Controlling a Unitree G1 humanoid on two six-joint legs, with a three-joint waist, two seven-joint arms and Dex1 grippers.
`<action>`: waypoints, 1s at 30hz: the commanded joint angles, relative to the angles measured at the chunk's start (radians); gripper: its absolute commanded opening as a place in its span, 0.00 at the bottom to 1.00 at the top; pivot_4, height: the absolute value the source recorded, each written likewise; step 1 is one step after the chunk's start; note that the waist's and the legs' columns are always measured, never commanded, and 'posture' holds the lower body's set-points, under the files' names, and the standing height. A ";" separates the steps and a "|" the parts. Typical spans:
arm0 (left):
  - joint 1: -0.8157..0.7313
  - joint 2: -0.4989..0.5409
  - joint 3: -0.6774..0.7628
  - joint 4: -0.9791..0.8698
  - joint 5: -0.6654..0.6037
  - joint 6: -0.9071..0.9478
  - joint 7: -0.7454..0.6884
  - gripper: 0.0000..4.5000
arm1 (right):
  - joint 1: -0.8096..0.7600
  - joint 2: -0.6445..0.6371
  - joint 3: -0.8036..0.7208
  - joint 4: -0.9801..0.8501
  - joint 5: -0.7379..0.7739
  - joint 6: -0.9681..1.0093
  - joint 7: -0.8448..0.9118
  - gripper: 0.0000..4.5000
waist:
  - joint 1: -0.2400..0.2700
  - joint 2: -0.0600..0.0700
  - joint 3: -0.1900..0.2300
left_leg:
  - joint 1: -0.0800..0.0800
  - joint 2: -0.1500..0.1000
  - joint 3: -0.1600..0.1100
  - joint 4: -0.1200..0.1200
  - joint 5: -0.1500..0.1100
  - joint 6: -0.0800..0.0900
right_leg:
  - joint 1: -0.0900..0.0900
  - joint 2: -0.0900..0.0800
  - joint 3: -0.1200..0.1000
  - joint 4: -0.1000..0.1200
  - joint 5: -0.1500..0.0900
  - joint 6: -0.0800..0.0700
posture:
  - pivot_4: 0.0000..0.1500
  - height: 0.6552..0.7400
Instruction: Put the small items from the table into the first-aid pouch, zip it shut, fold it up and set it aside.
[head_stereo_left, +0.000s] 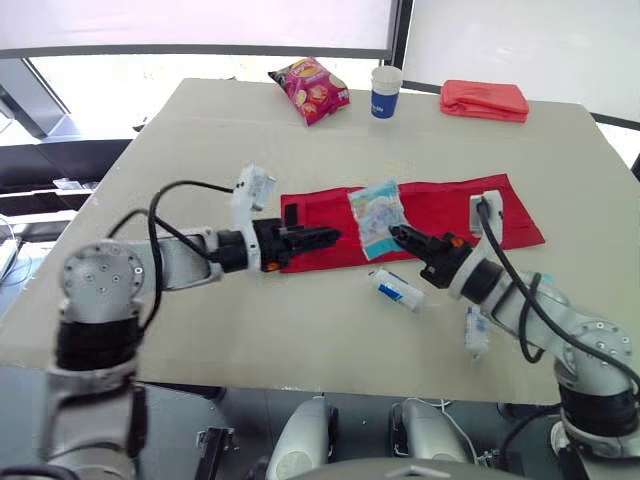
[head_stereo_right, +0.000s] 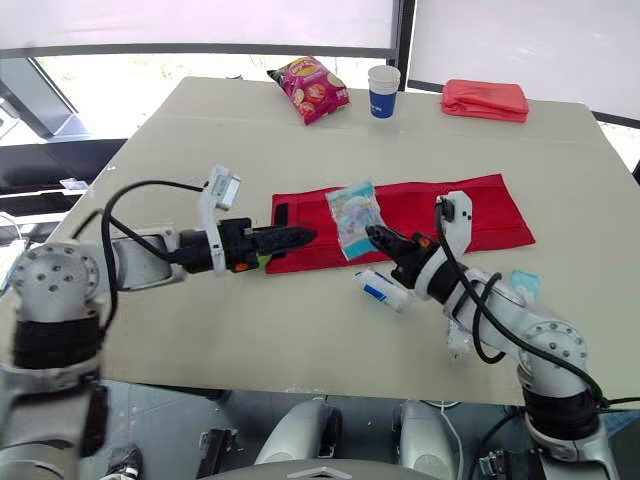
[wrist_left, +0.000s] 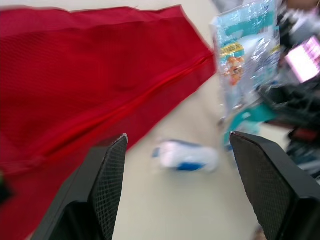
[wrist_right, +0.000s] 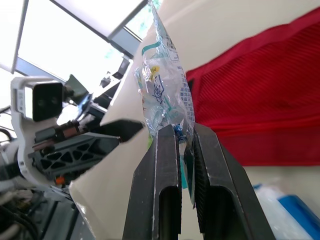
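The packet (head_stereo_left: 376, 215) needs to slide into the pocket, so my left gripper next needs to take hold of the red pouch by the pocket's mesh edge (head_stereo_left: 340, 250).
The red first-aid pouch (head_stereo_left: 440, 205) lies spread flat across the middle of the table. My right gripper (head_stereo_left: 400, 238) is shut on the lower edge of a clear packet with teal print (head_stereo_left: 379, 217), held up over the pouch's front edge. My left gripper (head_stereo_left: 325, 237) is open, held well above the pouch's left end, its fingers pointing toward the packet. A small white and blue roll (head_stereo_left: 399, 290) lies on the table just in front of the pouch. Another small clear item (head_stereo_left: 476, 331) lies near my right forearm.
At the far edge of the table are a red snack bag (head_stereo_left: 311, 89), a blue and white paper cup (head_stereo_left: 385, 91) and a folded red pouch (head_stereo_left: 485, 100). A small teal item (head_stereo_right: 524, 283) lies at the right near my right arm.
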 joint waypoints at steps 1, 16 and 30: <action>-0.103 0.059 -0.314 0.144 0.546 -0.426 -0.461 0.72 | 0.018 -0.072 -0.032 -0.043 0.095 -0.011 -0.052 0.00 | 0.004 0.002 0.000 | 0.000 0.000 0.000 0.000 0.000 0.000 | 0.000 0.000 0.001 0.000 0.000 0.000 | 1.00 1.00; -0.403 -0.291 -0.472 0.869 1.206 -1.109 -0.782 0.72 | 0.088 -0.083 0.034 -0.112 0.088 -0.113 -0.197 0.00 | -0.002 -0.001 -0.001 | -0.017 0.006 0.000 0.002 -0.003 0.007 | -0.010 -0.002 0.006 -0.008 0.003 0.005 | 1.00 1.00; -0.424 -0.355 -0.339 0.852 1.209 -1.009 -0.925 0.00 | -0.042 0.063 0.201 0.089 0.022 -0.095 -0.248 0.00 | -0.004 -0.002 -0.001 | -0.016 0.008 0.000 0.009 -0.005 0.010 | -0.010 0.000 0.005 -0.001 0.004 0.006 | 1.00 1.00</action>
